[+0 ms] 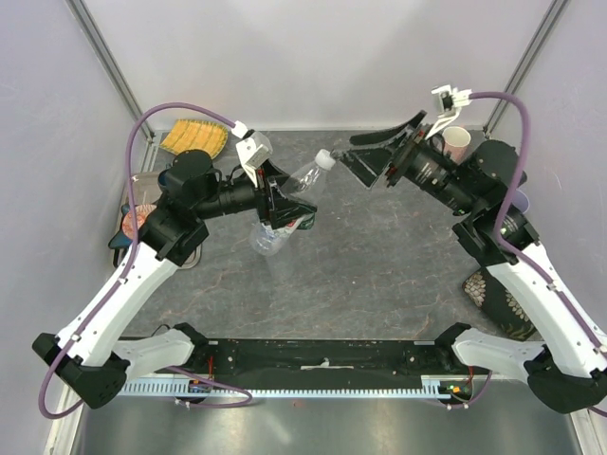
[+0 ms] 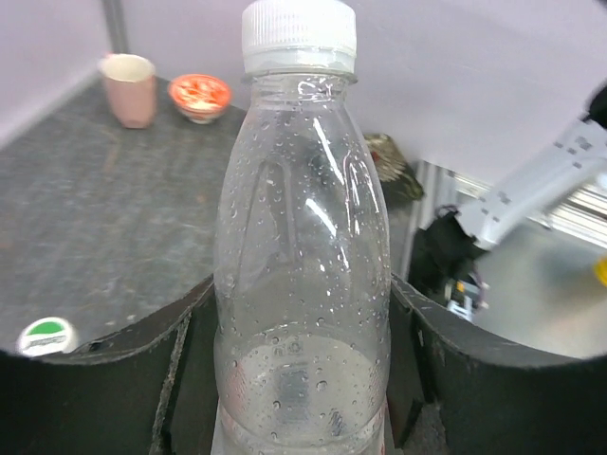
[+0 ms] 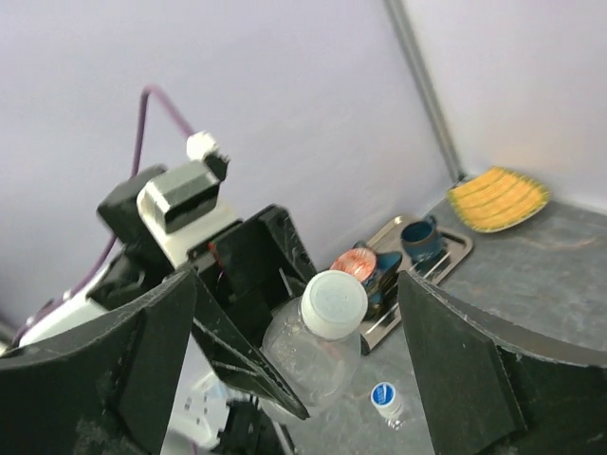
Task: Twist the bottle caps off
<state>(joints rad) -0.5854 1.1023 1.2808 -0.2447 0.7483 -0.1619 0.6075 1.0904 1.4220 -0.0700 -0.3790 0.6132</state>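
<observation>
Next, my right gripper grabs the plain white cap (image 1: 325,160) (image 3: 334,303) by its opposite sides to unscrew it, and leaves the bottle's body to my left gripper.
My left gripper (image 2: 303,289) is shut on the body of a clear bottle (image 2: 302,246) and holds it off the table. Its plain white cap (image 2: 299,33) is on and points toward the right arm. In the top view this bottle (image 1: 302,180) tilts up to the right, its cap (image 1: 325,160) just short of my right gripper (image 1: 349,152). That gripper (image 3: 299,289) stands open, its fingers either side of the cap (image 3: 334,303) without touching it. A second bottle (image 1: 268,237) with a white-and-blue cap (image 3: 384,396) stands upright on the table below.
A yellow plate (image 1: 194,139) and a metal tray (image 1: 142,185) with a blue cup (image 3: 422,237) sit at the back left. A pink cup (image 1: 457,142) stands at the back right, and a dark patterned pouch (image 1: 498,294) lies beside the right arm.
</observation>
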